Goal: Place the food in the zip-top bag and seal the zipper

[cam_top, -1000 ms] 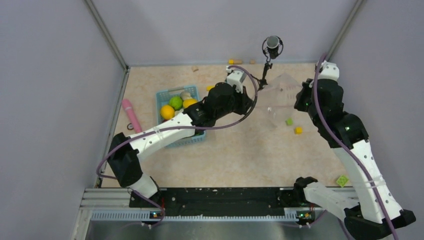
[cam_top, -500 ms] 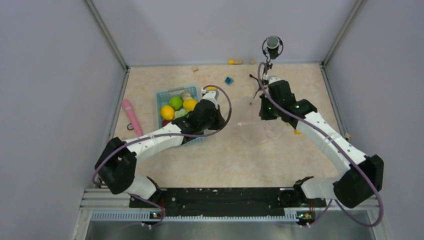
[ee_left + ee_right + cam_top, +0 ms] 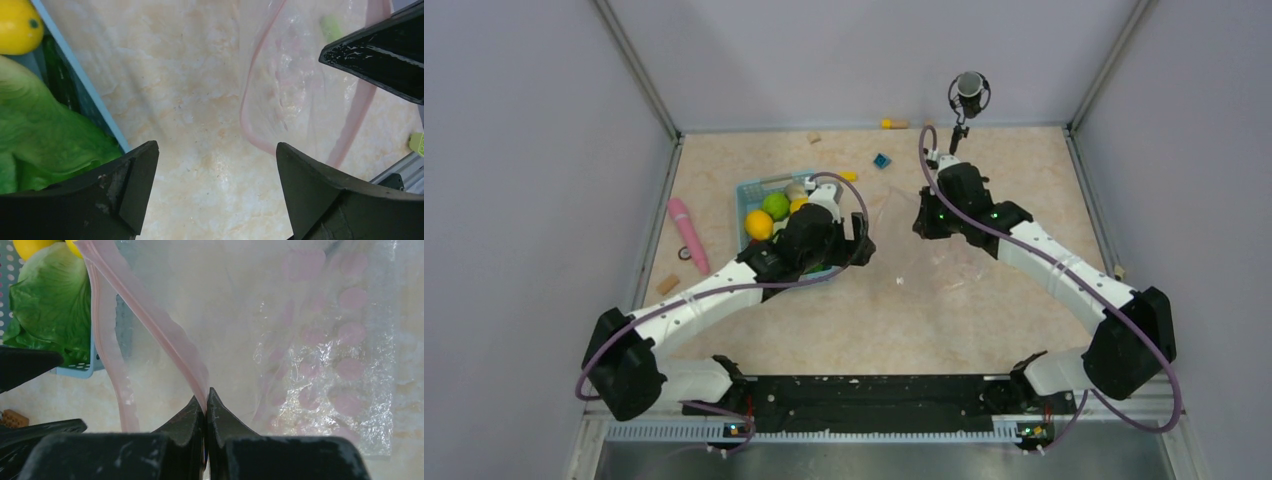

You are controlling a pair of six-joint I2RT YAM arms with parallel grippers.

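I need to grip the lettuce (image 3: pixel 40 125) next with my left gripper by its ruffled leafy end (image 3: pixel 56 159). Then the lettuce's pale end is free to go into the bag's opening first.
The zip-top bag (image 3: pixel 936 262) lies clear and crinkly on the table, its mouth towards the basket. My right gripper (image 3: pixel 206 401) is shut on the pink zipper (image 3: pixel 150 310) strip and holds one lip up, so the mouth gapes. From above, the right gripper (image 3: pixel 921 218) is at the bag's mouth, on the basket side. My left gripper (image 3: pixel 215 165) is open and empty over bare table, between the basket and the bag mouth (image 3: pixel 280 100). The food sits in the basket: lettuce (image 3: pixel 40 125), yellow citrus (image 3: pixel 17 25), an orange (image 3: pixel 759 224) and a lime (image 3: pixel 775 205).
The light blue basket (image 3: pixel 754 189) stands left of the bag. A pink stick (image 3: pixel 687 230) lies by the left wall. A blue block (image 3: pixel 881 160) and small pieces lie near the back wall. A microphone stand (image 3: pixel 969 92) stands at the back.
My right arm has swung left and drawn the bag towards the basket. My left gripper has pulled back from the bag to the basket's right side.
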